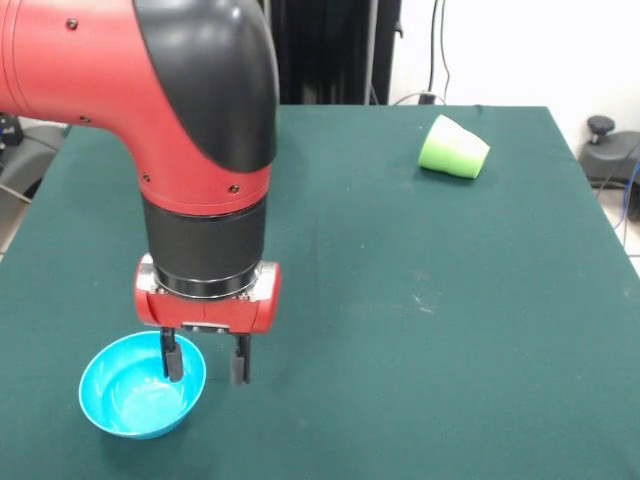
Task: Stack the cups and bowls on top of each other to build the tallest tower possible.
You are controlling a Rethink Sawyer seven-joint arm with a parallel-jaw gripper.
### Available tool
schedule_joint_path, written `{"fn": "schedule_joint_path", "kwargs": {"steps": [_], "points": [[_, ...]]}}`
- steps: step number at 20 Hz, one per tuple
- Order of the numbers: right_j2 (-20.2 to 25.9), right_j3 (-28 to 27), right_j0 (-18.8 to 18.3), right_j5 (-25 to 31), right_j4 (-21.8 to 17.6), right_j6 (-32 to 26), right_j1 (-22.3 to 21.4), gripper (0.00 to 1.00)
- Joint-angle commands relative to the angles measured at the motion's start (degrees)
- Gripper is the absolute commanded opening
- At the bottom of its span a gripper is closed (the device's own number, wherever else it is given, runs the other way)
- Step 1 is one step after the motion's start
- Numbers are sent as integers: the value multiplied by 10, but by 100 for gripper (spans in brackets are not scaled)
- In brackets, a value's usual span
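The robot's gripper should take hold of the bowl by its rim [205,371] next, so the small cyan bowl's base [142,408] stays free to settle on the tower.
A small cyan bowl [140,388] sits upright on the green table at the front left. My gripper [206,368] hangs over the bowl's right rim, open, with one finger [172,360] inside the bowl and the other finger [240,365] outside it, straddling the rim. A light green cup [453,148] lies on its side at the far right of the table, well away from the gripper. The yellow-orange cup, the other bowls and the tower are out of view.
The red and black arm [190,130] fills the upper left and hides the table behind it. The green table [420,320] ends at the right edge, with cables and a stand beyond it.
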Motion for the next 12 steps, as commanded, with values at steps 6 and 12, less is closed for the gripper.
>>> {"fn": "schedule_joint_path", "kwargs": {"steps": [6, 12], "points": [[11, 45, -14, -42, -14, -31, 25, 100], [14, 40, -18, -49, -16, -42, 36, 100]]}}
